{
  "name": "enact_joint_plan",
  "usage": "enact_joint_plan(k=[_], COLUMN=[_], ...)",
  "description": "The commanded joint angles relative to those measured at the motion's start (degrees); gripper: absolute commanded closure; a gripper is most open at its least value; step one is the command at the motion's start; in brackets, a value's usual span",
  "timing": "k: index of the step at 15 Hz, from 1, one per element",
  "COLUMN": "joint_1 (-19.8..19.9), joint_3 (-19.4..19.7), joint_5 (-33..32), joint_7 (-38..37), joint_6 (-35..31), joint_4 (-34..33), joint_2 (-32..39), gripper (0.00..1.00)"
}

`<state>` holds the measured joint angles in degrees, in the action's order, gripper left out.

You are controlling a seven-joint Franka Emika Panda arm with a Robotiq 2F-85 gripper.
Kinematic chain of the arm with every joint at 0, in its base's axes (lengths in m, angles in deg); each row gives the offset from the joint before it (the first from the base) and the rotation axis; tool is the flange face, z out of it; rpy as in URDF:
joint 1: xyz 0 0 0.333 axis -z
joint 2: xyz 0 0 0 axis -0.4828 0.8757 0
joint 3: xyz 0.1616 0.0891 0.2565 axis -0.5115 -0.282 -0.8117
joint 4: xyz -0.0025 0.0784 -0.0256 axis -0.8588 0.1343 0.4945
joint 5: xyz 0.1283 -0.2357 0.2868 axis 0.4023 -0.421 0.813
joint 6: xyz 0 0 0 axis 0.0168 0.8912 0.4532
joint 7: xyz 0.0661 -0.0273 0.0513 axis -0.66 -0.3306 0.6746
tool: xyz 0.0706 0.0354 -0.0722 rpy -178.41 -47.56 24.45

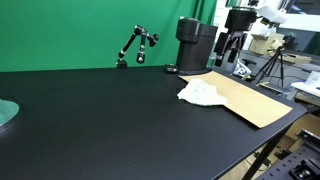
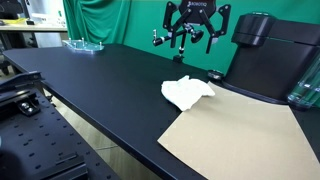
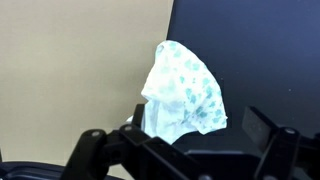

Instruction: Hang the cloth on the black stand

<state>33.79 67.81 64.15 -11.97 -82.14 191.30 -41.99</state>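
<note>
I'll next grab the crumpled cloth's edge nearest the black stand; the rest can drape over it.
A crumpled white cloth with green specks (image 1: 200,92) lies on the black table, partly on the edge of a tan cardboard sheet (image 1: 250,100). It also shows in an exterior view (image 2: 186,92) and in the wrist view (image 3: 185,95). The black jointed stand (image 1: 135,45) stands at the back of the table, far from the cloth, and is partly hidden behind the gripper in an exterior view (image 2: 157,39). My gripper (image 1: 232,52) hangs in the air above and behind the cloth, open and empty (image 2: 190,38). In the wrist view its two fingers (image 3: 180,142) are spread on either side of the cloth below.
A tall black machine (image 1: 193,45) stands at the back next to the cardboard (image 2: 235,135) and shows again in an exterior view (image 2: 255,30). A clear flat plate with upright pegs (image 2: 85,45) sits at a far table corner. Tripods and lab gear stand beyond the table edge (image 1: 275,65).
</note>
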Motion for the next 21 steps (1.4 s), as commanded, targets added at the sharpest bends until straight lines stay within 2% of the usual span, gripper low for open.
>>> enact_joint_plan(k=[1,6,7,9,12,16,20,21], joint_1=[0.5,0.4,0.9,1.0,1.1,1.3,1.1,1.2], joint_3=[-0.6,-0.7,-0.8,-1.0,-1.3,-1.2,-2.5,-2.9], joint_5=[0.3,0.8,-1.7,-2.5,-5.4,-7.0,-5.5,-5.1], joint_7=[0.4,0.7,-1.6,-2.1,-3.1,-3.3,-3.1,-3.2], joint_6=[-0.1,-0.2,-1.3,-1.9,-6.7,-16.3,-19.3,-19.5], joint_4=[-0.8,-1.8,-1.8,-2.4,-2.9,-4.3,-5.4,-5.8], joint_2=[1.2,2.3,3.1,5.3,8.8,15.1,19.0,19.9], gripper=[0.0,0.0,0.0,0.0,0.0,0.0,0.0,0.25])
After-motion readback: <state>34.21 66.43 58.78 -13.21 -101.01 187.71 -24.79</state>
